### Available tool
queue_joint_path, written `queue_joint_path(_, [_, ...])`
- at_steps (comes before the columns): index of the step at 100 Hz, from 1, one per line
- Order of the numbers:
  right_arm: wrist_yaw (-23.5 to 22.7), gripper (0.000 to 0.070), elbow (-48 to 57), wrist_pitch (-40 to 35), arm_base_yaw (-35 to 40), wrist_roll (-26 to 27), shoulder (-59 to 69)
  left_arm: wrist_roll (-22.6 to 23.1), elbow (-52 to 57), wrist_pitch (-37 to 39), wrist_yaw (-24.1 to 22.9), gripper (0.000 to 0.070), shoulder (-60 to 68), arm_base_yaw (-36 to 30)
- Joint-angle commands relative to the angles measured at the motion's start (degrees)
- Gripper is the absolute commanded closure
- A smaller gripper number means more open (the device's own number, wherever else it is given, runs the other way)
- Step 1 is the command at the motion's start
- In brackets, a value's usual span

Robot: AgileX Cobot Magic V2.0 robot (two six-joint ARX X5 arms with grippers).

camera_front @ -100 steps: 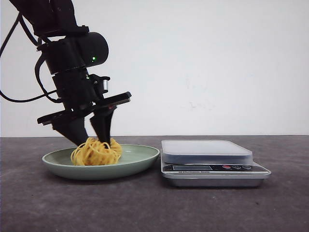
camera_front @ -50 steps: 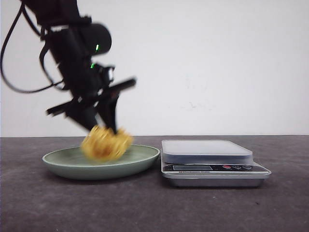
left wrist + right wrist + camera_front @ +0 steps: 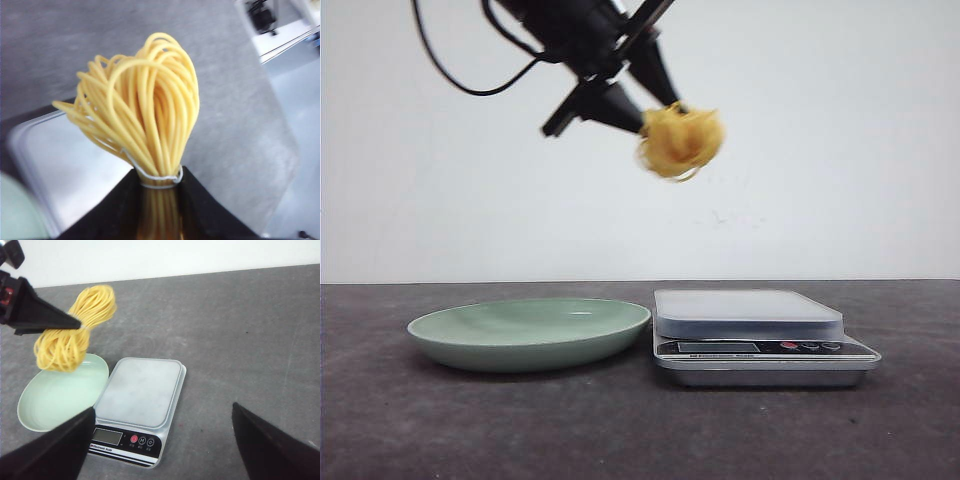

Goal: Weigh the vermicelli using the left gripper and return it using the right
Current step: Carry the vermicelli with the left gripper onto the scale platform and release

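The vermicelli still hangs high above the scale's platform in the front view, so my left gripper stays closed on the vermicelli. It should first move about 11 cm across, toward the scale's side away from the green plate, before it's time to let go.
My left gripper (image 3: 655, 112) is shut on the vermicelli (image 3: 680, 140), a round nest of thin yellow strands, and holds it high in the air, above the left part of the scale's platform. In the left wrist view the black fingertips (image 3: 200, 200) pinch the nest (image 3: 145, 105) at its tied middle. The right wrist view shows the nest (image 3: 75, 337) hanging in the air, hiding part of the plate's far edge from that camera. My right gripper (image 3: 162, 412) is open and empty, its fingers wide apart, clear of the scale; it is out of the front view.
A pale green plate (image 3: 460, 340) lies empty on the dark grey table at left. A silver kitchen scale (image 3: 750, 312) with a display and buttons stands right of it, nothing on its platform (image 3: 140, 390). A white wall is behind.
My left gripper has lifted the vermicelli off the green plate and carried it up and to the right, toward the scale. The plate is now empty.
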Motion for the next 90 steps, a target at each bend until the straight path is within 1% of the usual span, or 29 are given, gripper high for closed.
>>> queue_joint_path(1, [0.00,0.0161,1.01,0.59,0.09,-0.66,0.22,-2.73,0.98,1.64,0.55,0.0697,2.14,-1.25])
queue_joint_path(21, [-0.04,0.0161,1.01,0.11,0.09,-0.66,0.22,-4.72,0.98,3.96,0.57,0.0697,5.66,-3.26])
queue_joint_path(27, [-0.04,0.0161,1.01,0.11,0.09,-0.68,0.22,-5.81,0.98,4.87,1.79,0.0697,7.28,-3.32])
queue_joint_path(68, [-0.04,0.0160,1.01,-0.44,0.09,-0.90,0.20,-6.14,0.98,6.40,1.84,0.0691,15.67,-3.67])
queue_joint_path(71, [-0.04,0.0160,1.01,-0.61,0.09,-0.94,0.20,-6.10,0.98,6.54,1.81,0.0651,15.82,-3.74])
queue_joint_path(74, [-0.09,0.0160,1.01,-0.79,0.09,-1.14,0.20,-5.79,0.98,6.60,1.73,0.0581,15.82,-3.74])
queue_joint_path(81, [-0.26,0.0160,1.01,-1.44,0.09,-1.62,0.20,-5.44,0.98,6.97,1.03,0.0331,15.80,-3.72])
queue_joint_path(83, [-0.28,0.0160,1.01,-1.57,0.09,-1.75,0.20,-5.44,1.01,7.17,1.03,0.0276,15.76,-3.72])
queue_joint_path(86, [-0.24,0.0160,1.01,-1.70,0.09,-1.77,0.20,-5.49,1.01,7.45,1.11,0.0234,15.76,-3.69])
queue_joint_path(90, [-0.24,0.0160,1.01,-1.73,0.09,-1.77,0.20,-5.51,1.01,7.48,1.25,0.0231,15.69,-3.37])
